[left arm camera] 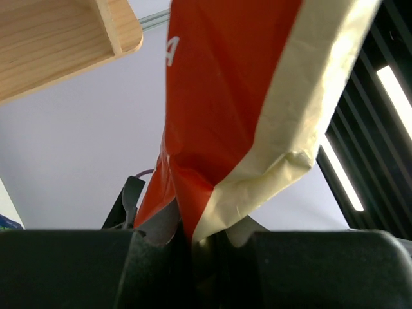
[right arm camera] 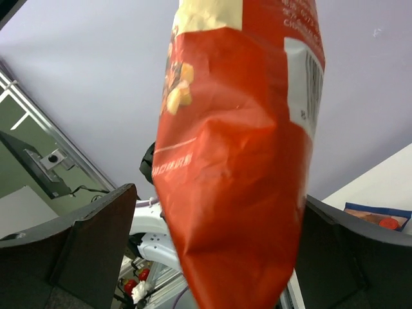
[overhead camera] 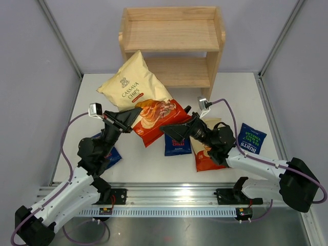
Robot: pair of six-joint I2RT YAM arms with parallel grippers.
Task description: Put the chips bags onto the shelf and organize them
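My right gripper grabs the tilted Cassava Chips bag's red bottom (overhead camera: 156,121) next, so that its cream top stays free to enter the shelf (overhead camera: 171,36) first.
A large cream-and-red Cassava Chips bag (overhead camera: 137,97) hangs tilted in the air in front of the wooden shelf (overhead camera: 171,36). My left gripper (overhead camera: 135,118) is shut on its lower red edge; the left wrist view shows the bag (left arm camera: 219,103) pinched between the jaws of that gripper (left arm camera: 193,237). My right gripper (overhead camera: 172,130) is open, its fingers wide on either side of the bag's red bottom (right arm camera: 238,193). A second Cassava bag (overhead camera: 204,156) lies under the right arm. Burts bags lie at centre (overhead camera: 177,147), right (overhead camera: 252,137) and under the left arm (overhead camera: 110,155).
The shelf's two tiers hold nothing; its corner shows in the left wrist view (left arm camera: 64,38). Grey walls and metal frame posts (overhead camera: 61,36) close in the white table (overhead camera: 241,97). A rail (overhead camera: 169,197) runs along the near edge.
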